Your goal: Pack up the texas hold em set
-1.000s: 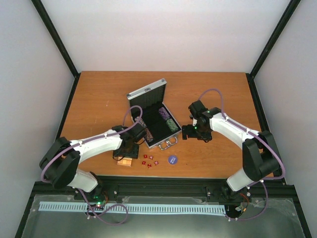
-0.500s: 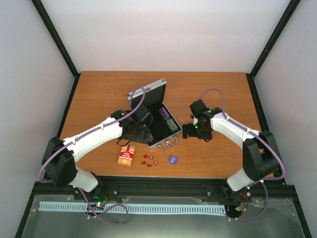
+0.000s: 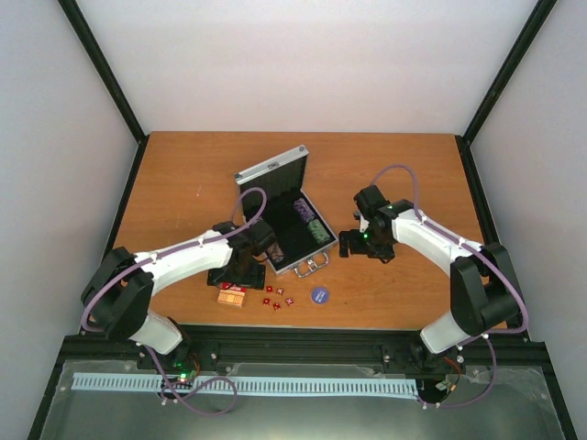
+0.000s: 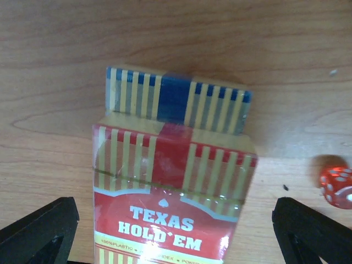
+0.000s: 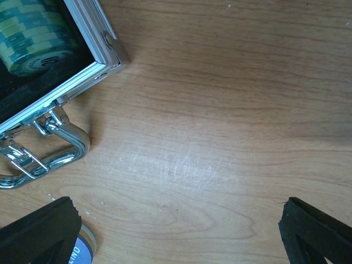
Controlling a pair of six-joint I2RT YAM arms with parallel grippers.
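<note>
My left gripper isn't ready to close on the card box yet and should come down first: its fingers are above the top of the box in the left wrist view.
The silver case (image 3: 272, 170) stands open mid-table, with chip stacks (image 3: 310, 224) in its black base. The red-orange card box (image 3: 231, 296) lies in front of the case's left end. In the left wrist view the card box (image 4: 173, 192) reads "TEXAS HOLD'EM", with a blue-striped box end (image 4: 176, 99) behind it. My left gripper (image 4: 176, 236) is open, its fingers either side of the box. Small red dice (image 3: 277, 298) and the blue-purple disc (image 3: 319, 294) lie near the front edge. My right gripper (image 5: 176, 236) is open and empty over bare wood beside the case handle (image 5: 52, 154).
One red die (image 4: 336, 187) lies just right of the card box. The case's corner with green chips (image 5: 33, 38) and the disc's edge (image 5: 82, 250) show in the right wrist view. Black frame rails line the table's sides.
My left arm swung up over the case's left side half a second ago and has come back down over the card box. The right arm has barely moved.
</note>
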